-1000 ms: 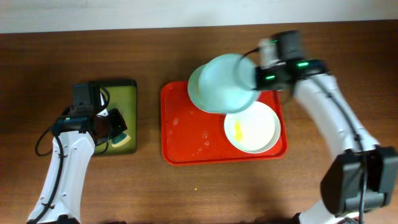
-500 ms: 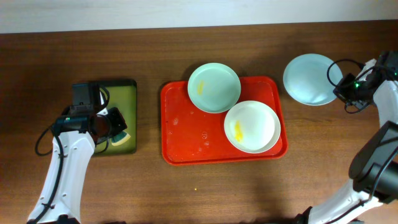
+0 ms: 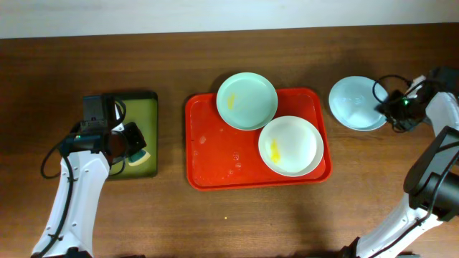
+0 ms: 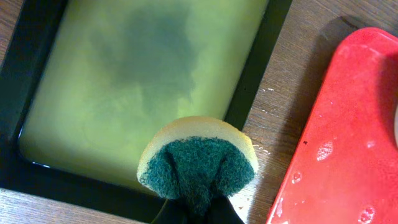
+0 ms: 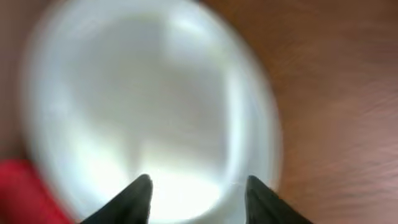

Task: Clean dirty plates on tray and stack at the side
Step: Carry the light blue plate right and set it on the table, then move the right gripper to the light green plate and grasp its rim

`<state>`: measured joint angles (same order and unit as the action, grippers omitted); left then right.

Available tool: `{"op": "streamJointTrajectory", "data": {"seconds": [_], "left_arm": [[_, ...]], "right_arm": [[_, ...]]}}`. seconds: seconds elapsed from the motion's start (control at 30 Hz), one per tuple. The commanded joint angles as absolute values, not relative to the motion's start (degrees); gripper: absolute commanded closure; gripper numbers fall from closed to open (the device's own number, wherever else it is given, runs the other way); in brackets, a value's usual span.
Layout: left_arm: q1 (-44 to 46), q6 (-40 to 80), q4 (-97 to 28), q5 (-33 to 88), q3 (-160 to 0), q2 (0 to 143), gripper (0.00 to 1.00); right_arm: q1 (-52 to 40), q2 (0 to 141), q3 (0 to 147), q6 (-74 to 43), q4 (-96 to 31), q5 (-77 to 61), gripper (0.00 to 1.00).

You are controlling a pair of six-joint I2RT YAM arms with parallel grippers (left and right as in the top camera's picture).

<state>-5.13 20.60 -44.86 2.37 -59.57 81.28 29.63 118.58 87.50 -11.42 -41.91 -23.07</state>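
Observation:
My right gripper is going to grab the mint plate's rim (image 3: 274,94) next, on the side away from the sponge. The mint plate's yellow smear then stays free to clean.
On the red tray (image 3: 212,159) lie two plates. A mint plate (image 3: 247,100) at its far edge and a white plate (image 3: 290,145) at its right each carry a yellow smear. A third, pale blue plate (image 3: 354,103) lies on the wood to the right of the tray. My right gripper (image 3: 388,108) is at that plate's right rim. In the blurred right wrist view the right gripper (image 5: 198,186) stands open over the pale plate (image 5: 137,106). My left gripper (image 4: 198,213) is shut on a yellow-and-green sponge (image 4: 198,158) above the near right corner of the green tray (image 4: 143,81).
The black-rimmed olive-green tray (image 3: 138,115) with liquid sits at the left of the table. The red tray's wet rim (image 4: 348,137) is just right of the sponge. Bare wood lies in front of both trays and at the far right.
The right arm carried the pale blue plate from above the tray to the table at the right, lowered it and opened its jaws. The left arm has not moved.

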Motion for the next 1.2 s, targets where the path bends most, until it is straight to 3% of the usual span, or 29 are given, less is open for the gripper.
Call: {"op": "streamJointTrajectory", "data": {"seconds": [0.0, 0.1, 0.17, 0.2, 0.27, 0.4, 0.5, 0.53, 0.67, 1.03, 1.17], "left_arm": [[-5.4, 19.9, -44.6, 2.0, -59.2, 80.3, 1.00], [-5.4, 19.9, -44.6, 2.0, -59.2, 80.3, 1.00], [-5.4, 19.9, -44.5, 2.0, -59.2, 80.3, 1.00], [-5.4, 19.9, -44.4, 2.0, -59.2, 80.3, 1.00], [-5.4, 19.9, -44.4, 2.0, -59.2, 80.3, 1.00], [-5.4, 19.9, -44.4, 2.0, -59.1, 80.3, 1.00], [-5.4, 19.9, -44.4, 2.2, -59.1, 80.4, 1.00], [-5.4, 19.9, -44.4, 2.2, -59.1, 80.4, 1.00], [-5.4, 19.9, -44.4, 2.2, -59.1, 80.5, 1.00], [-5.4, 19.9, -44.2, 2.2, -59.1, 80.6, 1.00], [-5.4, 19.9, -44.2, 2.2, -59.1, 80.6, 1.00]], "right_arm": [[28.3, 112.7, 93.1, -8.9, -43.0, -42.2, 0.37], [24.8, 109.6, 94.8, -8.8, -43.9, -43.1, 0.27], [21.2, 108.2, 94.8, -8.8, -43.9, -43.1, 0.12], [19.4, 108.1, 94.8, -8.8, -43.9, -43.0, 0.13], [14.3, 108.8, 94.5, -8.9, -43.3, -41.5, 0.27], [2.6, 112.2, 93.2, -10.0, -43.3, -26.7, 0.31], [-4.5, 115.6, 93.2, -10.0, -43.0, -14.7, 0.53], [-6.6, 116.7, 93.2, -10.9, -42.7, -10.4, 0.55], [-11.6, 119.9, 93.2, -13.2, -41.3, -1.3, 0.55], [-13.5, 126.1, 93.2, -14.0, -37.4, -2.8, 0.58], [-13.5, 126.1, 93.2, -14.0, -37.1, -4.9, 0.96]]}}
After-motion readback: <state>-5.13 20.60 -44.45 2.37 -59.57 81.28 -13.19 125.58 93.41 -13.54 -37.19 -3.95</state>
